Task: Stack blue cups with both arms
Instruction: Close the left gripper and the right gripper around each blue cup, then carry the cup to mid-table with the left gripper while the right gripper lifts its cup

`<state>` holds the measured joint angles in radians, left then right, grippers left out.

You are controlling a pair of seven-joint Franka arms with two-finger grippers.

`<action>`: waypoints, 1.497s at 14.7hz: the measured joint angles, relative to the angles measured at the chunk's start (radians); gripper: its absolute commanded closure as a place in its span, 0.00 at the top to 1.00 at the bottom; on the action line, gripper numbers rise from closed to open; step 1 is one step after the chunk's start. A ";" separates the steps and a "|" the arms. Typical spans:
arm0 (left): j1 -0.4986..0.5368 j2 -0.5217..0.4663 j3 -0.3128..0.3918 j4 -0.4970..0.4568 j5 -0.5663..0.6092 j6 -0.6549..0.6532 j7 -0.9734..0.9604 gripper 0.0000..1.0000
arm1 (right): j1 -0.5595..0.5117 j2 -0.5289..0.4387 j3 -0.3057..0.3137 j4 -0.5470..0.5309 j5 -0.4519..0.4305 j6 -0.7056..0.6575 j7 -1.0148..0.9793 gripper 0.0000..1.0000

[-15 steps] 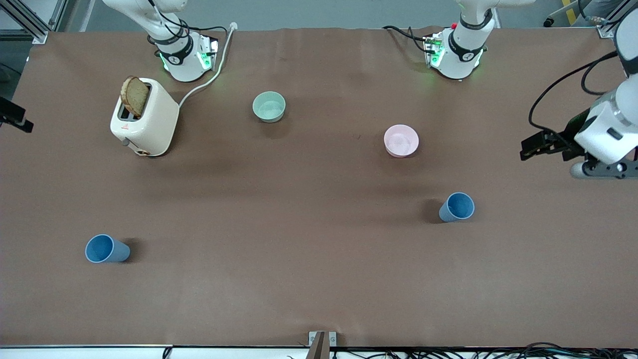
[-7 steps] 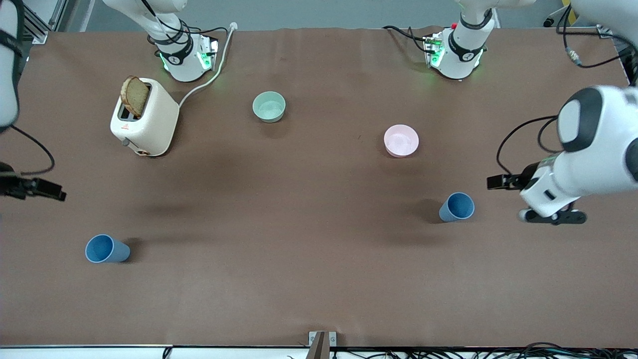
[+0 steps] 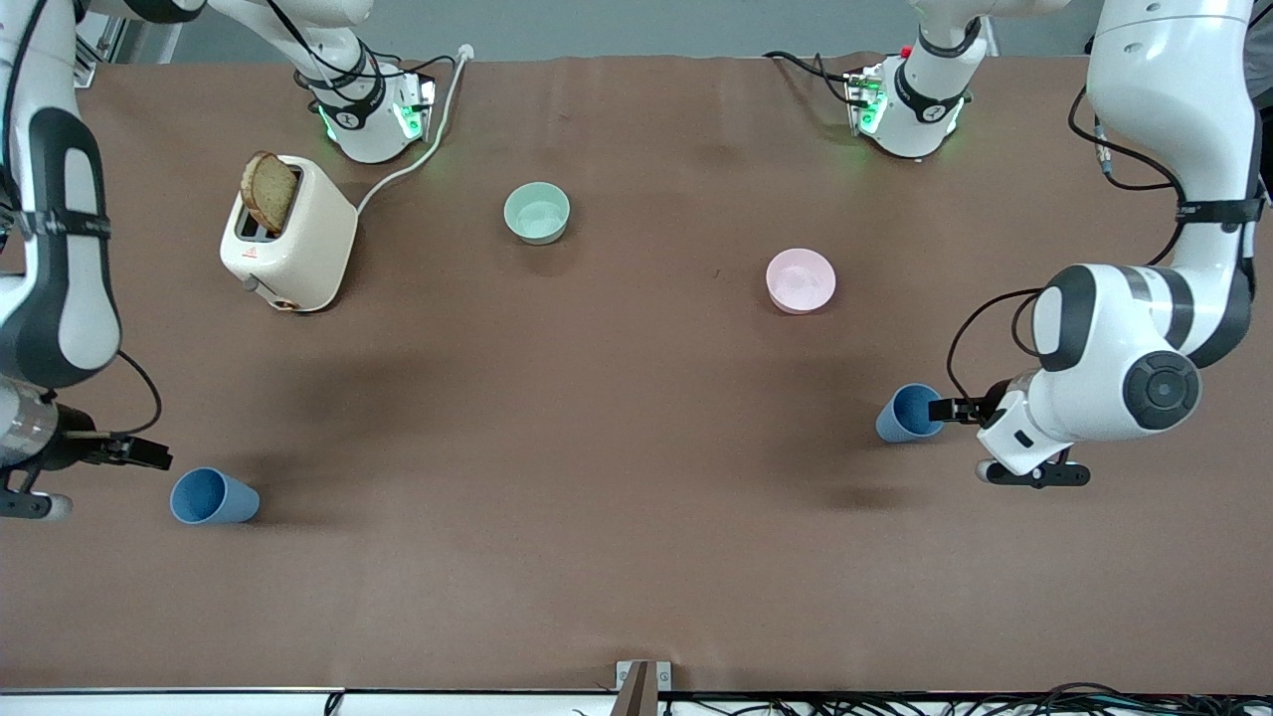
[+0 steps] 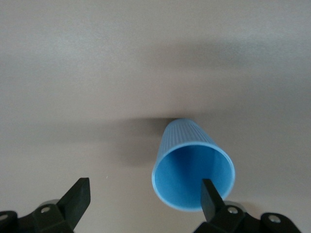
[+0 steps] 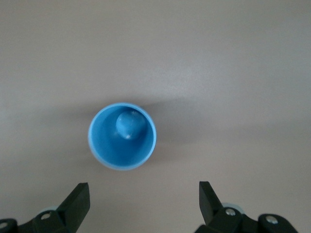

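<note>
The cup's near rim (image 3: 185, 499) (image 4: 179, 206) is still beyond the fingers of my left gripper, so closing now would miss the rim. My left gripper should move down about 4 cm toward the rim of the blue cup beside it before closing on the rim.
Two blue cups stand upright on the brown table. One blue cup (image 3: 910, 413) is toward the left arm's end, and my left gripper (image 3: 940, 409) is right beside it, open and empty. In the left wrist view that cup (image 4: 193, 165) sits just ahead of the left gripper (image 4: 145, 199), off toward one fingertip (image 4: 211, 196). The other blue cup (image 3: 212, 496) is toward the right arm's end, with my right gripper (image 3: 149, 457) beside it, apart from it, open and empty. In the right wrist view this cup (image 5: 122, 136) lies ahead of the right gripper (image 5: 144, 201), outside the fingers.
A cream toaster (image 3: 298, 239) with a bread slice (image 3: 269, 191) stands near the right arm's base, its white cable (image 3: 418, 159) running to the table's edge. A mint-green bowl (image 3: 537, 212) and a pink bowl (image 3: 801, 280) sit farther from the front camera than the cups.
Both arms have swung in from the table's ends and come down beside their cups. Both grippers stay open. The cups have not moved.
</note>
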<state>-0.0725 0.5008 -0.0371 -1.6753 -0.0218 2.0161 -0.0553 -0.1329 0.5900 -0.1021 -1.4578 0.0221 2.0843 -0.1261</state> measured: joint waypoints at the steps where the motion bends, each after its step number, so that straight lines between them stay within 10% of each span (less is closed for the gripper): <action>1: -0.004 0.000 0.000 -0.022 0.000 0.031 0.000 1.00 | -0.002 0.027 0.000 0.000 0.002 0.024 0.000 0.98; 6: -0.021 0.005 -0.001 -0.106 0.002 0.121 0.000 0.97 | -0.002 0.101 0.003 0.003 0.038 0.083 -0.001 0.66; 11: -0.027 0.007 -0.001 -0.120 0.078 0.126 0.000 0.31 | -0.001 0.136 0.005 0.004 0.039 0.150 -0.053 0.04; 15: -0.027 0.007 -0.001 -0.115 0.089 0.130 0.000 0.01 | -0.001 0.143 0.005 0.010 0.040 0.156 -0.060 0.00; 22: -0.029 -0.024 -0.029 -0.016 0.091 0.074 0.006 0.00 | 0.004 0.081 0.008 0.059 0.041 -0.002 -0.060 0.00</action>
<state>-0.1018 0.4767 -0.0660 -1.6913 0.0690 2.0901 -0.0490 -0.1292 0.6712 -0.0939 -1.3985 0.0631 2.0819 -0.1866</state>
